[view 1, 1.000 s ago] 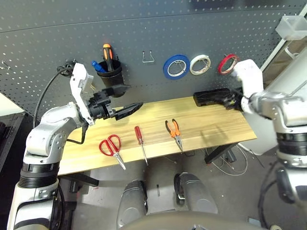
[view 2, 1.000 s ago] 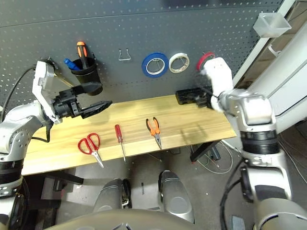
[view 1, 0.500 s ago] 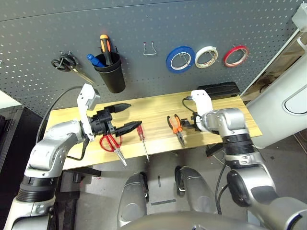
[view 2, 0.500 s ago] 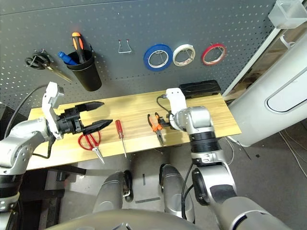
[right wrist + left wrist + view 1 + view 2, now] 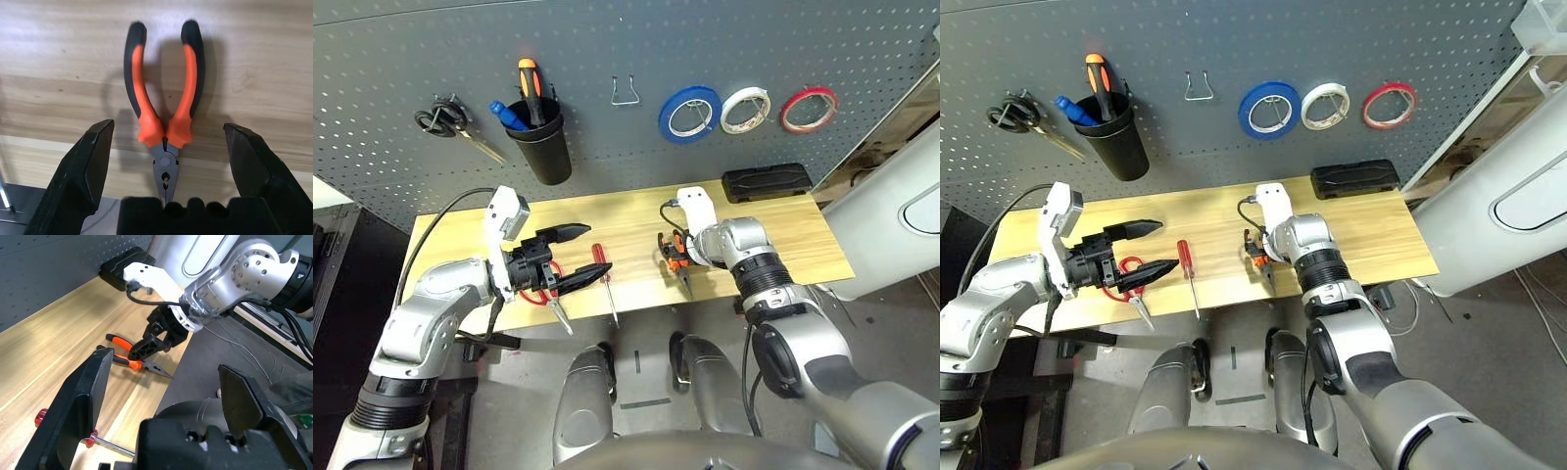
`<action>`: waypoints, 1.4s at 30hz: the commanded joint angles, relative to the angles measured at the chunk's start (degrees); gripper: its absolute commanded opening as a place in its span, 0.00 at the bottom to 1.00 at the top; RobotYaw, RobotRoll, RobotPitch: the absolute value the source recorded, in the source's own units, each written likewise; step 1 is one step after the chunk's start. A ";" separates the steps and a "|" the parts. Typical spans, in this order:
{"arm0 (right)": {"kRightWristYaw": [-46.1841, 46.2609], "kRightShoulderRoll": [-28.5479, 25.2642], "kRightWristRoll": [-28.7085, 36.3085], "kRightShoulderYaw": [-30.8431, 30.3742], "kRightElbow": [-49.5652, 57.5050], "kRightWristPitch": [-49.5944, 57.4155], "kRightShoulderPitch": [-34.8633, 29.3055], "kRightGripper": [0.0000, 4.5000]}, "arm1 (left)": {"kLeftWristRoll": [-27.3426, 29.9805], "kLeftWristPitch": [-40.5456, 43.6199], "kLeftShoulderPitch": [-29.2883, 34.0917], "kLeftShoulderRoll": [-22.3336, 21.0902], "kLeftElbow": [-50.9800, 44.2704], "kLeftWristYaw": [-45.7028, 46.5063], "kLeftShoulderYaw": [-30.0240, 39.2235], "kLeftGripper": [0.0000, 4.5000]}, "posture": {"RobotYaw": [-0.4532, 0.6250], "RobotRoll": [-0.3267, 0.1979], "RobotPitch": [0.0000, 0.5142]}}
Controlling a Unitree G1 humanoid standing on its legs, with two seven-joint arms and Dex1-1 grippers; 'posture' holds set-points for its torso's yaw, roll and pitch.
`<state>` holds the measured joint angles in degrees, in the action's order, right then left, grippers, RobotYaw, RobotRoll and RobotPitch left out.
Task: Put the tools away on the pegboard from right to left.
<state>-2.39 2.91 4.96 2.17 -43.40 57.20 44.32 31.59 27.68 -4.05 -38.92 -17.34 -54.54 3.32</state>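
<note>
My right gripper picks up the pliers next at the handles' narrow base beside the pivot, since the handles spread wide toward their black ends.
The orange-handled pliers [image 5: 164, 112] lie flat near the table's front edge. My right gripper [image 5: 168, 128] hangs open just above them, one finger on each side of the handles, not touching. The red-handled scissors [image 5: 1126, 265] lie at the front left, partly hidden under my open, empty left gripper [image 5: 595, 253]. Between the two lies the slim red-handled screwdriver [image 5: 601, 282]. A thin red tape ring [image 5: 808, 108] hangs at the right of the dark grey pegboard [image 5: 607, 39].
On the pegboard hang black-handled scissors [image 5: 440, 122], a black cup [image 5: 540, 149] with tools, a bare metal hook [image 5: 626, 93], a blue tape roll [image 5: 690, 113] and a white one [image 5: 746, 110]. A black box [image 5: 769, 183] sits at the table's back right.
My right gripper has come down from beside the red tape ring on the pegboard to just over the pliers. My left gripper has sunk over the red scissors. The camera has shifted.
</note>
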 commanded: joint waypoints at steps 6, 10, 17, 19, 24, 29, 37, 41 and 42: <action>-0.42 0.11 -0.12 0.58 -7.03 -2.86 1.22 0.99 | -0.16 0.38 0.84 0.58 -1.20 0.54 -0.88 1.00 | 0.38 0.62 0.42; -1.15 0.42 -0.19 0.90 -10.72 -4.72 2.15 0.99 | -0.20 0.28 0.85 0.68 -1.24 0.72 -0.81 1.00 | 0.39 0.62 0.41; -1.54 0.97 -0.53 1.02 -15.99 -8.25 4.10 0.99 | 0.06 0.51 1.22 0.51 -1.89 1.37 -0.18 1.00 | 0.40 0.62 0.41; -1.49 1.11 -0.24 1.30 -15.89 -7.99 4.86 0.99 | 0.21 0.65 1.30 0.41 -2.01 1.46 -0.01 1.00 | 0.40 0.62 0.41; -2.01 1.26 0.42 1.93 -15.61 -7.36 5.40 0.99 | 0.05 0.54 0.89 0.69 -1.77 1.71 -0.37 1.00 | 0.40 0.62 0.40; -1.31 1.35 1.54 3.78 -17.09 -7.77 5.93 0.99 | 0.01 0.45 0.45 0.75 -1.48 1.67 -0.62 1.00 | 0.40 0.62 0.39; -1.28 1.25 1.17 4.19 -20.04 -9.76 6.29 0.99 | -0.07 0.71 -0.55 0.58 -1.15 1.44 -0.96 1.00 | 0.39 0.62 0.38; -1.06 1.32 0.97 4.21 -22.03 -11.49 6.54 0.99 | -0.05 0.92 -0.55 0.50 -1.41 1.45 -1.04 1.00 | 0.40 0.62 0.39; -0.93 1.40 0.78 4.07 -22.64 -12.05 6.64 0.99 | -0.06 0.95 -0.63 0.50 -1.37 1.42 -1.07 1.00 | 0.40 0.62 0.39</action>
<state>-3.86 4.01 5.84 5.79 -63.83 45.69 51.28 31.63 28.15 -4.91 -38.38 -18.23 -52.90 3.28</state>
